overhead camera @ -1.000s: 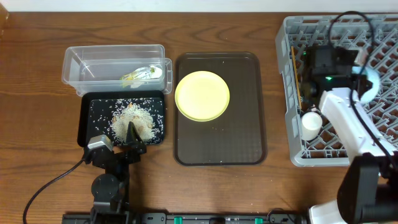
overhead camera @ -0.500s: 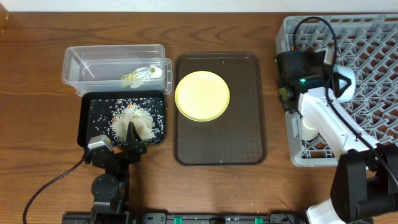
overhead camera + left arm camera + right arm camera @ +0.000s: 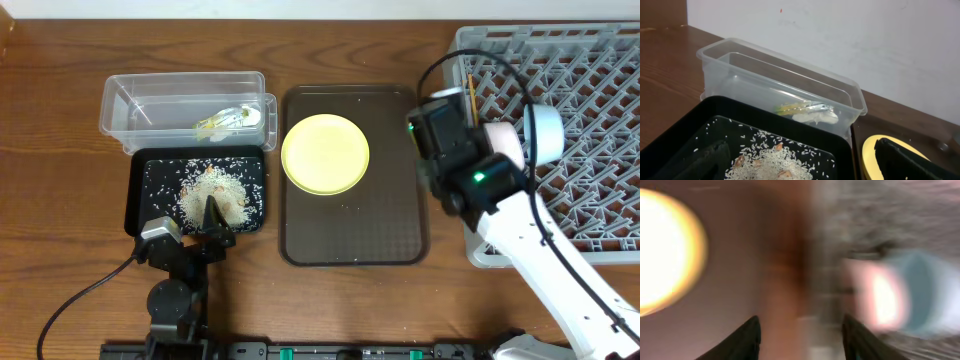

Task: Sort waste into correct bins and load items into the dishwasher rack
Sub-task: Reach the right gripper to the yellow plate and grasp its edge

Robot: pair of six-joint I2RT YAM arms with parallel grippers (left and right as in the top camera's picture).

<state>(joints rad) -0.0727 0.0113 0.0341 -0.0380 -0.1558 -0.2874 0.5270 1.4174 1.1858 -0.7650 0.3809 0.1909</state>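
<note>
The yellow plate point(image 3: 325, 153) will be picked up next by my right gripper, by its rim nearest the grey rack point(image 3: 600, 200). The rest of the plate will stay clear to load upright between the rack's wires.
The yellow plate point(image 3: 325, 153) lies on the brown serving tray point(image 3: 390, 225). The green-and-yellow wrapper point(image 3: 225, 120) lies in the clear tub point(image 3: 120, 100). Rice scraps point(image 3: 210, 190) are piled in the black tray point(image 3: 145, 215). My left gripper point(image 3: 213, 214) is open and empty above the black tray's front edge, with the rice lying on the tray below point(image 3: 805, 162). My right gripper point(image 3: 800, 327) is open and empty, over the gap between brown tray and grey rack point(image 3: 600, 200). A white-pink bowl point(image 3: 503, 140), a light-blue bowl point(image 3: 547, 130) and chopsticks point(image 3: 470, 95) are in the rack. The cup is hidden.
The right arm point(image 3: 530, 240) crosses the rack's front left corner. The right wrist view is blurred; it shows the plate point(image 3: 665, 250) at left and the bowls point(image 3: 890, 297) at right. A wall stands behind the tub point(image 3: 790, 75).
My right arm has swung left from above the rack to the gap beside the brown tray, uncovering the two bowls. The left arm has not moved.
</note>
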